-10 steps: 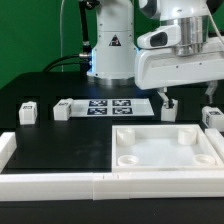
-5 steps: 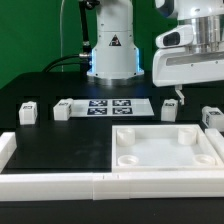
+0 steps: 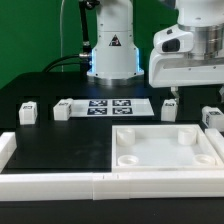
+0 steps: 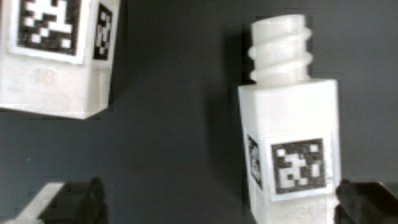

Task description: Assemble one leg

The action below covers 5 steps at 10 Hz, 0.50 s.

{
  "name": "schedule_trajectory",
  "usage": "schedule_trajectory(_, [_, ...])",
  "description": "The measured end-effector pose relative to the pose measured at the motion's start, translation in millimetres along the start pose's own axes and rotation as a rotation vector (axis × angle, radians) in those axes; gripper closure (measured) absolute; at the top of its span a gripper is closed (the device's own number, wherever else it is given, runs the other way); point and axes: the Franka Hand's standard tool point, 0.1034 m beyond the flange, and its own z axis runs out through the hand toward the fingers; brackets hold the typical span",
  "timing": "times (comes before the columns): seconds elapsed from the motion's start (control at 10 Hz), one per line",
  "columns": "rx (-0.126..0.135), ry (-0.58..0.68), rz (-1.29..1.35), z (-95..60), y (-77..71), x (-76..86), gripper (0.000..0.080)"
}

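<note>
I will grab the leg by its marker-bearing body point(image 3: 214, 119) point(image 4: 292, 148) with my gripper. Its threaded tip stays free to screw into the white panel.
Several small white legs lie on the black table. In the exterior view one leg point(image 3: 168, 108) lies just under my gripper point(image 3: 172, 97), another leg point(image 3: 210, 117) lies further to the exterior view's right, and two more legs point(image 3: 28, 112) point(image 3: 63, 109) lie on the exterior view's left. In the wrist view the near leg point(image 4: 285, 115) shows a threaded tip and a square marker, and lies close to one finger point(image 4: 370, 203). A second leg point(image 4: 59, 55) lies apart from it. My gripper point(image 4: 222, 205) is open and empty, above the table.
The marker board point(image 3: 110, 106) lies at the back middle. The large white square panel point(image 3: 165, 147) with round corner recesses lies in front of the gripper. A white raised border point(image 3: 80, 182) runs along the front edge. The robot base point(image 3: 112, 45) stands behind.
My gripper has shifted toward the exterior view's right and turned over the leg next to the marker board. No part has moved.
</note>
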Motion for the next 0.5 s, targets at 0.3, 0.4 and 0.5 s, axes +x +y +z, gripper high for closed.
schedule_trajectory(0.3, [-0.049, -0.337, 0.019, 3.8, -2.0, -1.9, 0.0151])
schedule_trajectory(0.4, [-0.066, -0.44, 0.018, 7.7, -5.5, -2.8, 0.0151])
schedule_trajectory(0.5, [-0.079, -0.516, 0.02, 13.8, -10.0, -1.5, 0.0151])
